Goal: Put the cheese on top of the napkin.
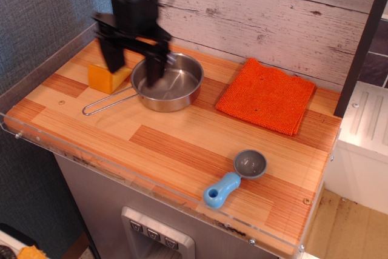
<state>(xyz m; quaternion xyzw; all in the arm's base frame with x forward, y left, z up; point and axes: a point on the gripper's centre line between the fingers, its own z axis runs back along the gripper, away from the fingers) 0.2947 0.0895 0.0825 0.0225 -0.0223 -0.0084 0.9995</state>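
The cheese (107,79) needs to go on top of the napkin (267,96), so the robot's gripper should grab it by its two opposite sides next.
The cheese (107,79) is a small yellow-orange wedge at the back left of the wooden table, left of the steel pan. The napkin (267,96) is a square orange-red knitted cloth at the back right, lying flat with nothing on it. My black gripper (132,66) hangs open above the gap between the cheese and the pan. Its left finger (113,57) stands over the back of the cheese and hides part of it. Its right finger (155,68) hangs over the pan's left side. It holds nothing and looks blurred.
A steel pan (180,98) with a wire handle (104,105) sits between the cheese and the napkin. A blue-handled grey scoop (236,177) lies near the front right edge. A clear plastic rim (45,59) borders the table's left side and front. A plank wall stands behind.
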